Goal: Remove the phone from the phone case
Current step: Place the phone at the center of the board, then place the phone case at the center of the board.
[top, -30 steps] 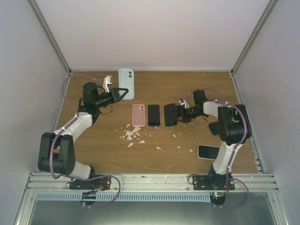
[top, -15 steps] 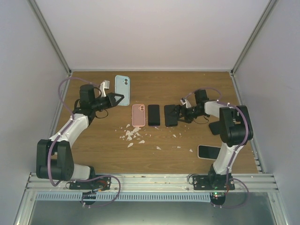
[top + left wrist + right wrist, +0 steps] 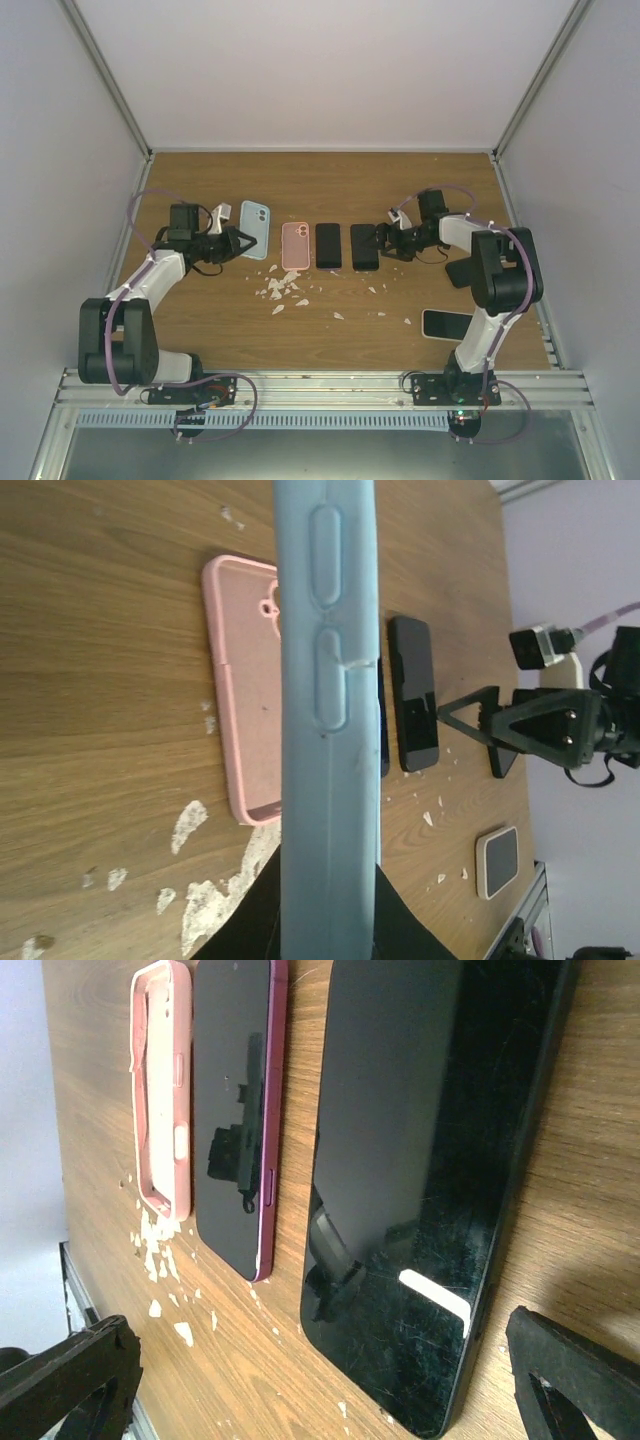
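My left gripper keeps hold of the light blue case (image 3: 254,228) for now, since the case tilts well above the table and would drop beside the pink case if I opened. I should lower the light blue case about 10 cm first, then let go.
My left gripper (image 3: 236,243) is shut on a light blue phone case (image 3: 254,228), held just left of the row of phones. In the left wrist view the case (image 3: 327,730) stands edge-on between my dark fingers (image 3: 250,925); its side button covers show. Two round holes show in its camera cutout from above. An empty pink case (image 3: 295,246) lies on the table, also seen in the left wrist view (image 3: 250,690). My right gripper (image 3: 384,240) is open at the right end of a black phone (image 3: 364,246), with its fingertips (image 3: 60,1380) either side of the phone's end (image 3: 430,1180).
A second dark phone with a purple edge (image 3: 328,245) lies between the pink case and the black phone. A white phone (image 3: 445,323) lies near the right arm's base. Several white flakes (image 3: 280,288) are scattered on the wooden table (image 3: 330,190). Grey walls enclose three sides.
My left gripper has carried the blue case from the back of the table down and left, to beside the pink case. My right gripper has pulled back a little to the right.
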